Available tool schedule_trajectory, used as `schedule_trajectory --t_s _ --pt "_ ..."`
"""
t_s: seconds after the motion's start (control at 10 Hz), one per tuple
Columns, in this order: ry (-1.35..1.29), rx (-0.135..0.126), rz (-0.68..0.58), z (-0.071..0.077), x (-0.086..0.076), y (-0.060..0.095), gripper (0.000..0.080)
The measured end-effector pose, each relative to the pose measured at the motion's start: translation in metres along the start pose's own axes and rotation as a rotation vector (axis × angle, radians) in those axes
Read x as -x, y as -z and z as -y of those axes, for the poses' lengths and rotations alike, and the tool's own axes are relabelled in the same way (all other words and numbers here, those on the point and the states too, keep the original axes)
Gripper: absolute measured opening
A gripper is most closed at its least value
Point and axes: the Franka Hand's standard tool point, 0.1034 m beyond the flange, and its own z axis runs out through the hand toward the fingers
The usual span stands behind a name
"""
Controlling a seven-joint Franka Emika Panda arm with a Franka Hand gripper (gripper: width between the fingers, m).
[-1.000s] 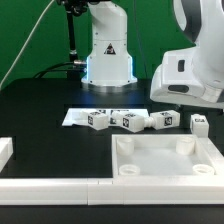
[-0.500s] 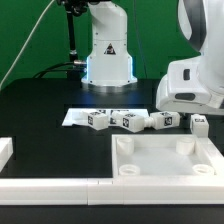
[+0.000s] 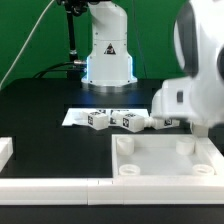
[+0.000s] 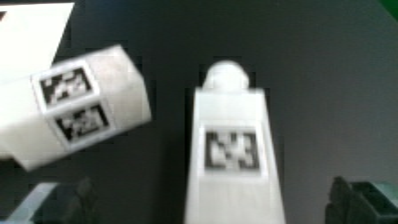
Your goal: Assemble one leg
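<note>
My gripper grabs the lying leg by its plain end (image 4: 235,204) next, which leaves the leg's rounded tip free to enter a panel socket.
Three short white legs (image 3: 97,119) (image 3: 132,121) (image 3: 158,123) with black-and-white tags lie in a row on the black table. My arm's white hand (image 3: 192,98) has come down over the row's end at the exterior view's right and hides the fourth leg. In the wrist view that leg (image 4: 228,150) lies flat on the table between my two dark fingers (image 4: 54,205), which stand wide apart on either side without touching it. My gripper (image 4: 210,206) is open. A neighbouring leg (image 4: 80,105) lies tilted beside it.
The large white square panel (image 3: 165,160) with corner sockets lies just in front of the legs. The marker board (image 3: 78,117) lies under the row's end at the exterior view's left. A white wall (image 3: 50,188) runs along the table's front edge.
My hand has moved down over the leg at the exterior view's right, which showed before and is now covered. The other legs and the panel have not moved.
</note>
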Motion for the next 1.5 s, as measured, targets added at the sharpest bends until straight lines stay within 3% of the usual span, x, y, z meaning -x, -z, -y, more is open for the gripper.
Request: schedule_trajectory --t_s 0.4,0.8,1.0,1.2,1.3,1.4,1.5 --pt "-0.008 -0.001 -0.018 0.002 0.000 -0.001 0.0649" --pt "-0.014 0.020 0.004 0.009 0.006 -0.027 0.0649" --pt "-0.015 0.018 0.003 0.008 0.005 -0.026 0.0649" --pt "-0.015 0.018 0.003 0.007 0.005 -0.027 0.0376" --pt "-0.016 0.018 0.003 0.007 0.005 -0.026 0.0283" --pt "-0.015 0.018 0.003 0.007 0.005 -0.026 0.0283" --pt "-0.009 0.017 0.000 0.008 0.010 -0.013 0.0284"
